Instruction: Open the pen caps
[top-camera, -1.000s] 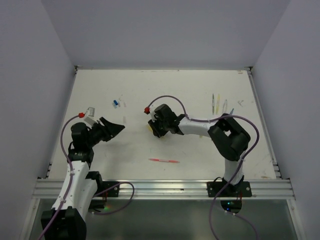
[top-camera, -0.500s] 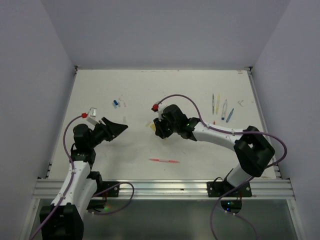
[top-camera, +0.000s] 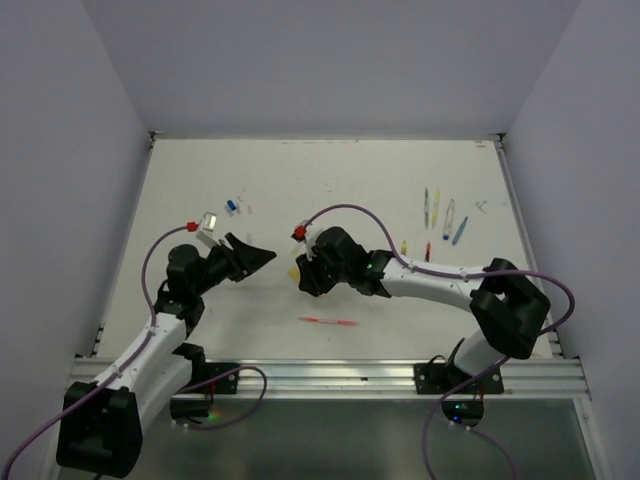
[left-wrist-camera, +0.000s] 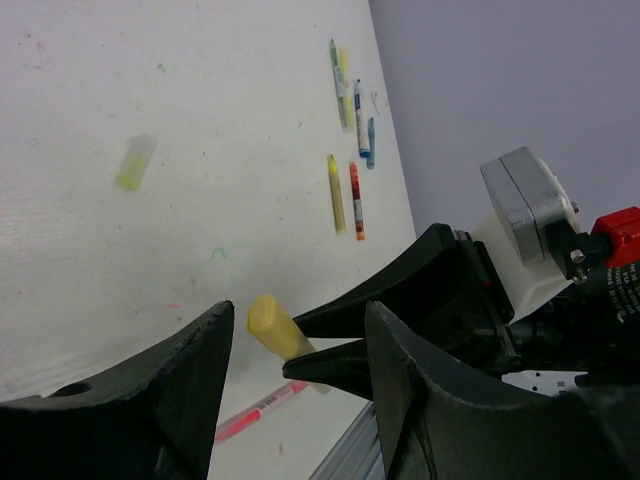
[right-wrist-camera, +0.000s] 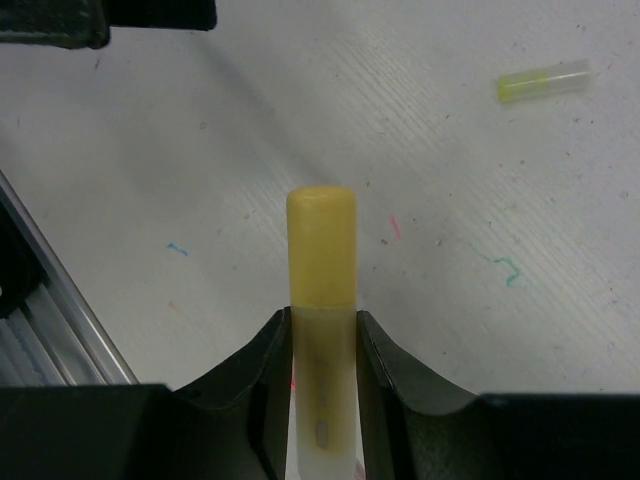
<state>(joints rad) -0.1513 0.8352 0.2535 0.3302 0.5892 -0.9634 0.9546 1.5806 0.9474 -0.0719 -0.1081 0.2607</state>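
Note:
The robot should grab the yellow cap (top-camera: 294, 273) (left-wrist-camera: 270, 323) with its left gripper to pull the pen open, and leave the pale body of the pen to its right gripper.
My right gripper (top-camera: 301, 272) is shut on a yellow pen (right-wrist-camera: 322, 395), held by its pale body. The pen's yellow cap (right-wrist-camera: 321, 245) sticks out past the fingertips towards my left gripper (top-camera: 264, 255). In the left wrist view the cap (left-wrist-camera: 270, 323) lies just beyond the open left fingertips (left-wrist-camera: 300, 308) without touching either one. A pink pen (top-camera: 327, 321) lies near the front edge. Several more pens (top-camera: 436, 208) lie at the right, and two short ones (top-camera: 415, 248) lie nearer the middle. A loose blue cap (top-camera: 231, 206) lies far left. A loose yellow-green cap (right-wrist-camera: 543, 80) lies on the table.
The white table (top-camera: 330, 180) carries faint pen marks. A metal rail (top-camera: 330, 375) runs along the front edge, also at the lower left of the right wrist view (right-wrist-camera: 50, 330). A raised lip (top-camera: 525, 240) borders the right side. Purple cables loop over both arms.
My left gripper has moved right towards the right gripper. The right gripper has brought the yellow pen left and nearer, so the cap is now close to the left jaws.

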